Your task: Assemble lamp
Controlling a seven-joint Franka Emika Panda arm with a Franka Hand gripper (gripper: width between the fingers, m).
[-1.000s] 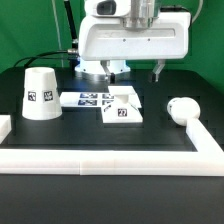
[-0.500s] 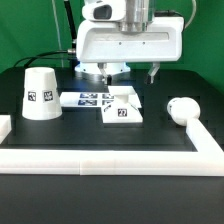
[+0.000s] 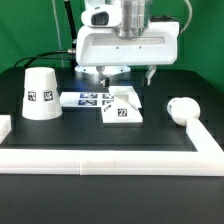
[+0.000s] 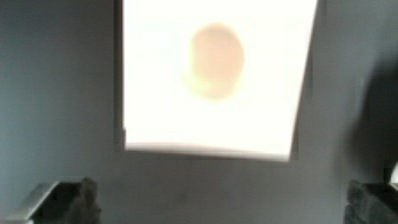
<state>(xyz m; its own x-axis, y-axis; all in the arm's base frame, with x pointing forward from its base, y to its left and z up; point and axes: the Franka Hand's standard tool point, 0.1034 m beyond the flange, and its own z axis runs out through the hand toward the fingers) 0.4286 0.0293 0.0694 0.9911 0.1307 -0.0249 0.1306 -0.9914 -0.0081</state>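
My gripper grabs the lamp base's raised top block next, so the base's round hole stays free to take the bulb.
The white lamp base, a raised block with a narrower top and a tag on its front, lies at the middle of the black table. The cone shade stands at the exterior view's left. The round bulb lies on its side at the right. My gripper hangs open and empty above and just behind the base, touching nothing. In the wrist view the gripper shows only as two dark fingertips wide apart. Between and beyond them is a washed-out white rectangle, apparently the base.
The marker board lies flat just left of the base. Long white border rails run along the table's front and right side. A green wall stands behind the arm.
The gripper has moved a little to the exterior view's left and slightly lower. The lamp parts have not moved.
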